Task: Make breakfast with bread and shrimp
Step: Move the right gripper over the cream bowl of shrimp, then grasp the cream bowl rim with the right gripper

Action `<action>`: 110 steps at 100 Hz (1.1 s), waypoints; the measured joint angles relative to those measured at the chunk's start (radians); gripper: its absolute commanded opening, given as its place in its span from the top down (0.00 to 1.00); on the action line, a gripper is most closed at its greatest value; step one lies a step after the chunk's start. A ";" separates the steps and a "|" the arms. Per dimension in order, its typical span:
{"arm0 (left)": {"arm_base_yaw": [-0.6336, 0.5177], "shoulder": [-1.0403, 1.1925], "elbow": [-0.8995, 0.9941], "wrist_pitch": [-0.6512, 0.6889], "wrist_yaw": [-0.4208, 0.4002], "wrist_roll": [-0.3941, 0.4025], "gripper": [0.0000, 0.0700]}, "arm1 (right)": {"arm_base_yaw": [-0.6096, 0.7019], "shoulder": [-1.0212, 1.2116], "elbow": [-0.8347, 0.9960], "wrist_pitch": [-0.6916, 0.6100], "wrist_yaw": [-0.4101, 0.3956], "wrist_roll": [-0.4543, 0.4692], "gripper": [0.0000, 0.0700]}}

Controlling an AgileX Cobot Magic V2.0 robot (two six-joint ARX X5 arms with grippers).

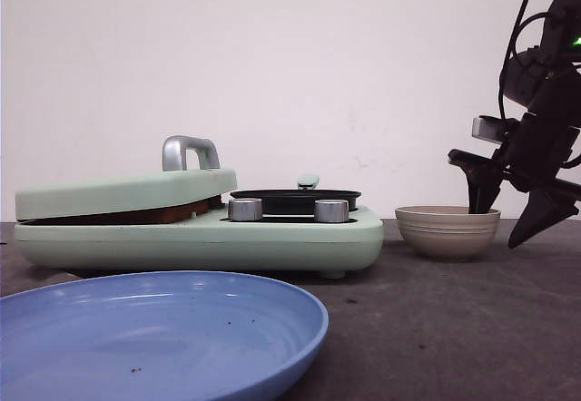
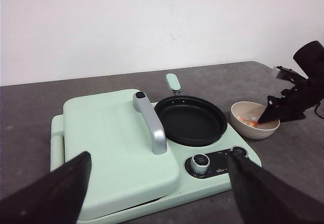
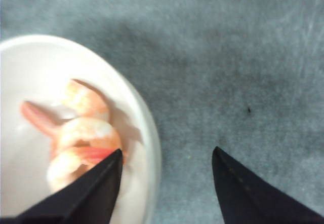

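Observation:
My right gripper should close on the bowl's rim (image 3: 152,145) now, because its fingers are on both sides of the bowl's rim, one inside beside the shrimp (image 3: 86,135) and one outside.
Several orange-pink shrimp (image 3: 81,133) lie in the beige bowl (image 1: 447,230), which stands to the right of the mint-green breakfast maker (image 1: 272,238). My right gripper (image 3: 167,153) is open and straddles the bowl's rim. One finger reaches inside and touches a shrimp; the other hangs outside over the table. In the left wrist view, my left gripper (image 2: 158,155) is open above the maker's closed lid (image 2: 111,143), holding nothing. The shrimp (image 2: 248,122) also show in that view. The bread is out of view.
The maker's black pan (image 2: 190,120) is empty, with two silver knobs (image 1: 245,209) in front of it. The lid has a silver handle (image 1: 189,152). A blue plate (image 1: 154,328) sits at the near edge of the dark table.

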 measured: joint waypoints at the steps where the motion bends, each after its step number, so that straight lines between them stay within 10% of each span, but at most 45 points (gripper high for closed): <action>1: 0.000 0.000 0.000 0.000 0.000 0.000 0.33 | 0.000 0.001 0.000 0.000 0.000 0.000 0.66; 20: 0.000 0.000 0.000 0.000 -0.001 0.003 0.33 | 0.008 0.004 0.001 0.017 0.000 0.000 1.00; 110: 0.000 0.000 0.000 0.000 -0.003 0.009 0.33 | 0.008 -0.138 0.003 0.010 -0.053 0.009 1.00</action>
